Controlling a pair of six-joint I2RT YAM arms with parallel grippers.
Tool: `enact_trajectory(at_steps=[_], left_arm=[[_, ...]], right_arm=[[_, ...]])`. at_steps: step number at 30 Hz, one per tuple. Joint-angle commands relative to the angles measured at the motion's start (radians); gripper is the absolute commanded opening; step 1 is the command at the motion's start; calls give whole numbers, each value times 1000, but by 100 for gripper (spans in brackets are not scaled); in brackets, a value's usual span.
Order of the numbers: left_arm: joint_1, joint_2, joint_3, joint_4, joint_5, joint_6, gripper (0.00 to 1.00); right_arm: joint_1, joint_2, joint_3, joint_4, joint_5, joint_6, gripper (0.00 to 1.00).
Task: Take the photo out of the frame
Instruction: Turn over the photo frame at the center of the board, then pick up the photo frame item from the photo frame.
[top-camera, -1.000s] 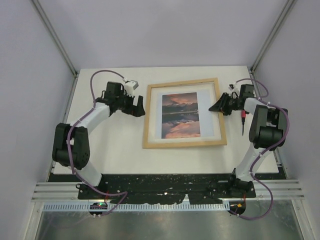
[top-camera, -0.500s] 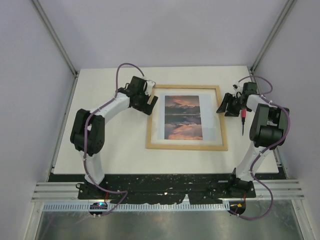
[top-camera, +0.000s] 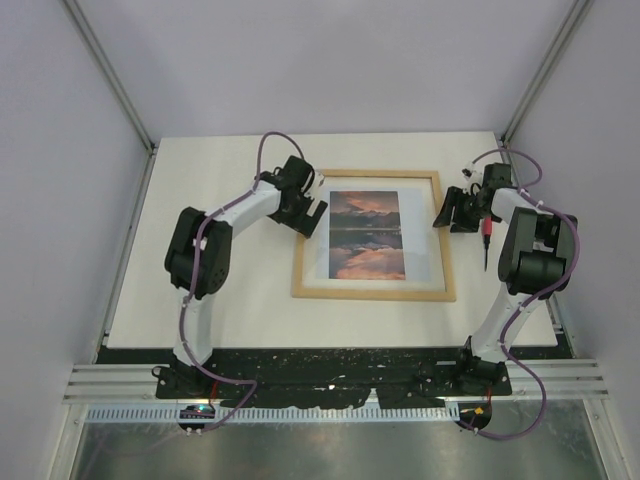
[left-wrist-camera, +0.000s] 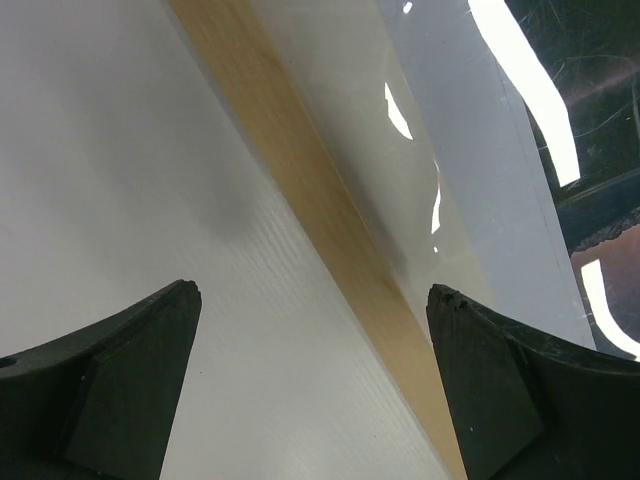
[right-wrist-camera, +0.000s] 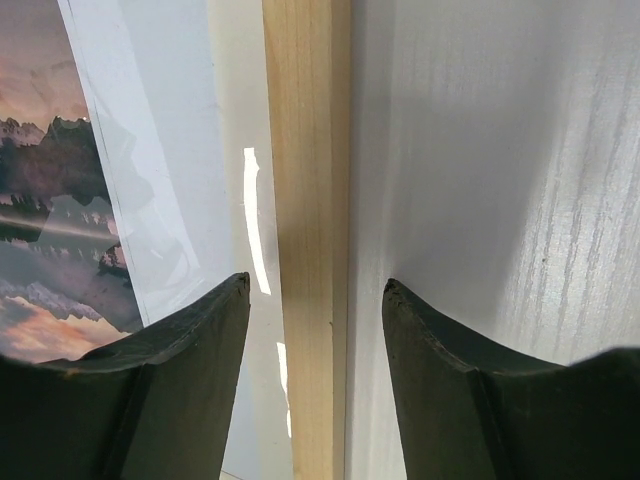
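Note:
My right gripper should close, because its outer finger meets its shadow on the table beside the wood strip (right-wrist-camera: 315, 291). Closing now would hold the wood strip.
The frame (top-camera: 372, 293), thin light wood, lies flat on the white table with the sunset photo (top-camera: 364, 234) inside it under a pale border. My left gripper (top-camera: 313, 214) is open at the upper left side. In the left wrist view its fingers (left-wrist-camera: 120, 390) stand wide apart, the left strip (left-wrist-camera: 300, 170) running diagonally between them, nearer the right finger. My right gripper (top-camera: 443, 212) is open and straddles the right strip (right-wrist-camera: 305, 150), with a gap on each side of the wood. The photo (right-wrist-camera: 40, 200) shows left of that strip.
A small red-handled screwdriver (top-camera: 487, 236) lies on the table just right of the right gripper, near the table's right edge. Grey walls and metal posts close in the back and sides. The arm bases stand along the near edge.
The left gripper swung right from the open table to the frame's left strip. The frame turned from tilted to square. The right gripper's jaws widened around the right strip.

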Motion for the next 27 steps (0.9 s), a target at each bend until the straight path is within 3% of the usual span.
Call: enact_trajectory(at_steps=[1,7,11,13,16,20,22,27], left_arm=[[-13,23,53,-31,2,-35,100],[-13,67,79,-52,63,-73,86],[-13,89,88,-55,89,-91,68],[-15,93,93,-58,97,-102,51],[-13,99,102,-63,100,-108,35],[-13,107,118,-83,102,-108,32],[-13,107,119,-83,103,-110,26],[-13,99,121,-92,119,-115,10]], right_arm=[[9,-25,-12,0,36,-33,61],[17,-25,-18,0,29,-42,58],[18,-22,-23,-1,30,-47,57],[18,-20,-27,-3,23,-49,54],[23,-19,-29,-6,15,-50,42],[40,-20,-23,-11,30,-55,37],[58,-23,-24,-12,52,-62,32],[87,-56,-3,-24,107,-68,8]])
